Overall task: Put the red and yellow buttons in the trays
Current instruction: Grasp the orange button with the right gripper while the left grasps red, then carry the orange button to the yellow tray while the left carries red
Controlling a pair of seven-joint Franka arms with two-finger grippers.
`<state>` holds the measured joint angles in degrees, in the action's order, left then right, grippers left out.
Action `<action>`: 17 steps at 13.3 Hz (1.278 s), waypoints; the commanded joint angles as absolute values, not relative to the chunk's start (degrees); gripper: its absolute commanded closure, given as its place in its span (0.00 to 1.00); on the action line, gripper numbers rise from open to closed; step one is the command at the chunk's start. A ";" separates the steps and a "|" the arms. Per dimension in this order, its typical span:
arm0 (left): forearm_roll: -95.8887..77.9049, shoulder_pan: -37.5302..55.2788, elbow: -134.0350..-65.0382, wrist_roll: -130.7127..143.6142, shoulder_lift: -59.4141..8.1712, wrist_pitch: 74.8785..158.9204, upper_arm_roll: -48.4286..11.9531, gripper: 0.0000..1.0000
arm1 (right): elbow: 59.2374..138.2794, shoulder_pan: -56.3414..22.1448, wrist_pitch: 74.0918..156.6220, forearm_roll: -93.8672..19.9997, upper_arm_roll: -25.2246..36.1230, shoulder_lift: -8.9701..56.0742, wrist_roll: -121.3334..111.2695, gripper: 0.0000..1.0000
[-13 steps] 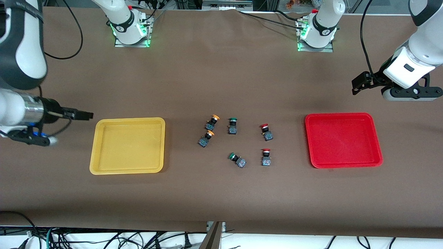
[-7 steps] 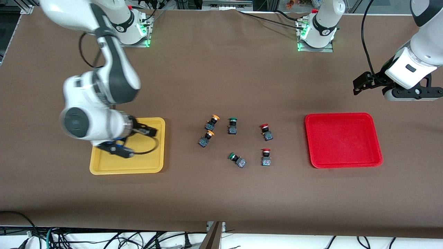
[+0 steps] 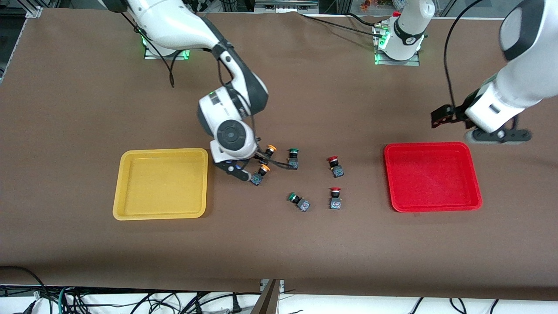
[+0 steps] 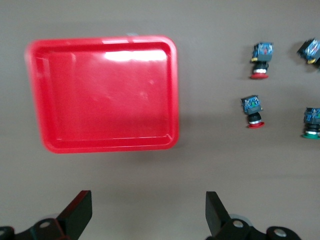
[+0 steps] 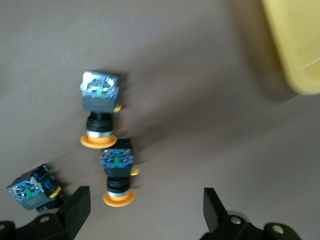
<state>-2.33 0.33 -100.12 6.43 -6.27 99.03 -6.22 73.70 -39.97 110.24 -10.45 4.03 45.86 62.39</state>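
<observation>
My right gripper grabs the yellow-capped button by its switch body (image 5: 117, 163) next, to place a yellow button in the yellow tray (image 5: 295, 40).
Two yellow-capped buttons (image 3: 269, 152) (image 3: 260, 173) lie near the table's middle; both show in the right wrist view (image 5: 100, 107) (image 5: 118, 170). My right gripper (image 3: 273, 160) hangs open and empty just over them, and the cap of one lies between its fingers (image 5: 142, 212). Two red-capped buttons (image 3: 335, 165) (image 3: 335, 197) lie toward the left arm's end, also in the left wrist view (image 4: 261, 60) (image 4: 252, 110). The yellow tray (image 3: 161, 183) and red tray (image 3: 433, 176) are empty. My left gripper (image 3: 442, 117) is open and empty over bare table beside the red tray (image 4: 100, 95), as its wrist view (image 4: 147, 215) shows.
Two green-capped buttons (image 3: 293, 158) (image 3: 299, 201) lie among the others; the farther one is partly hidden behind one of my right gripper's fingers in the right wrist view. A corner of the yellow tray (image 5: 295, 45) shows in the right wrist view. Brown cloth covers the table.
My right arm has swung from its end of the table, over the yellow tray, to the yellow-capped buttons. My left gripper has shifted a little toward the red tray. The buttons have not moved.
</observation>
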 commanded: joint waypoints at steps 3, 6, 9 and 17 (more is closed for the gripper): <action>-3.69 7.19 -96.42 12.73 -23.53 113.61 -6.15 0.00 | 73.30 -42.27 116.27 -10.11 4.75 50.27 65.57 0.00; -3.60 15.01 -96.59 23.33 -29.68 126.06 -6.06 0.00 | 73.30 -42.97 118.12 -10.20 4.75 51.76 65.65 0.00; -2.81 18.54 -96.85 28.38 -35.50 133.59 -5.98 0.00 | 73.30 -43.42 120.05 -10.55 4.75 52.73 66.79 0.32; -2.20 20.48 -97.47 28.65 -40.69 135.35 -5.98 0.75 | 72.86 -42.02 110.27 -10.63 5.53 47.04 61.47 1.00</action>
